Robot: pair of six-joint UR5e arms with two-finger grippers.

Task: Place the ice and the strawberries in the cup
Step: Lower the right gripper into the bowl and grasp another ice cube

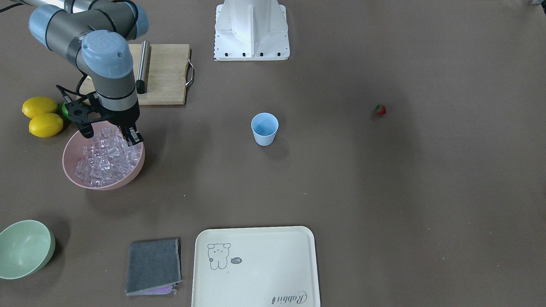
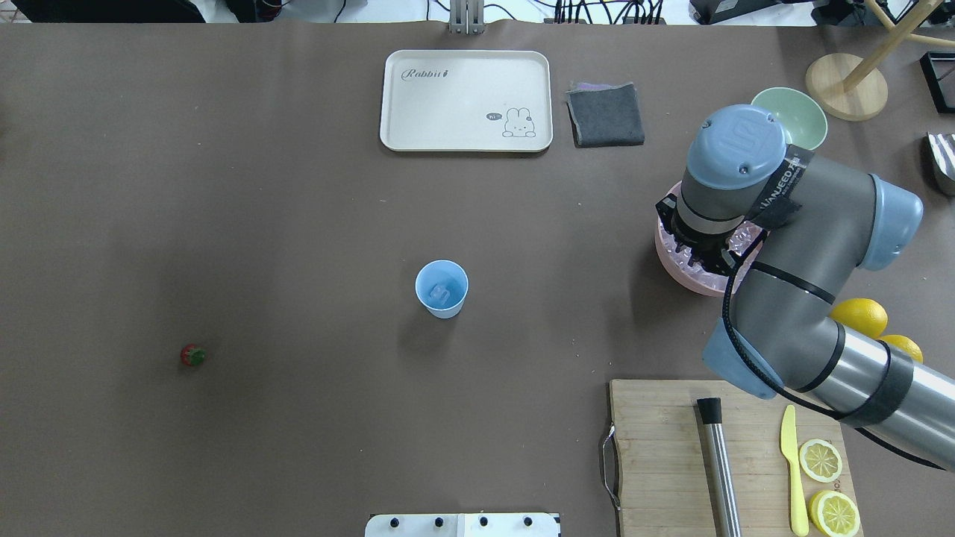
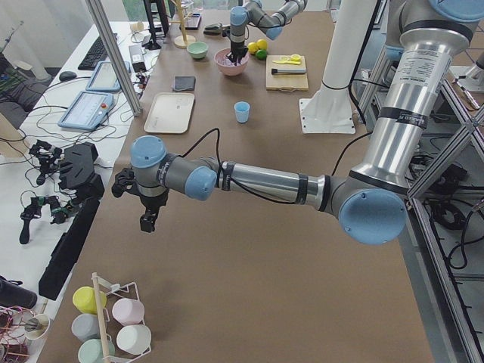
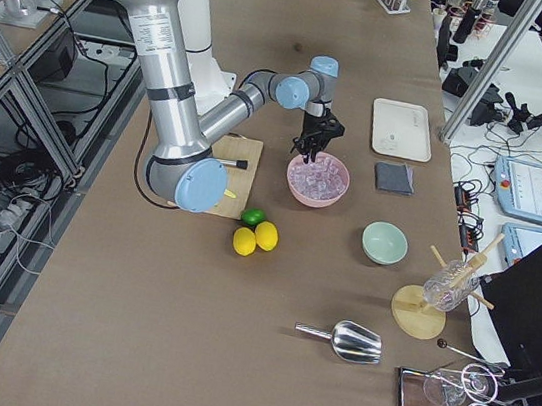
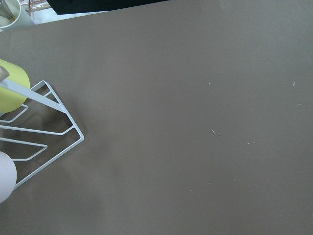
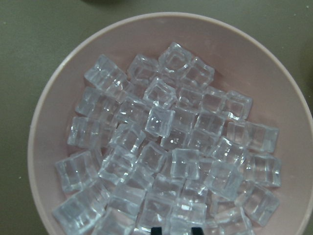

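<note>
I should next grip a clear ice cube (image 6: 188,215) by its sides with my right gripper, to fill the light-blue cup with ice.
The light-blue cup (image 1: 264,128) stands upright mid-table, and the overhead view shows one ice cube (image 2: 442,292) inside it. A heap of ice (image 1: 108,155) fills the pink bowl (image 1: 65,160). My right gripper (image 1: 110,133) hangs open just above that heap, its fingertips (image 6: 156,230) at the bottom edge of the right wrist view, holding nothing. The strawberry (image 1: 380,109) lies alone on the table, far from both grippers. My left gripper (image 3: 147,221) shows only in the exterior left view, low over bare table near a cup rack; I cannot tell whether it is open or shut.
Two lemons (image 1: 41,116) and a lime (image 1: 66,110) lie beside the pink bowl. Behind it is a cutting board (image 1: 166,74) with a metal rod (image 1: 143,66). A green bowl (image 1: 23,249), grey cloth (image 1: 153,266) and cream tray (image 1: 256,266) line the near edge.
</note>
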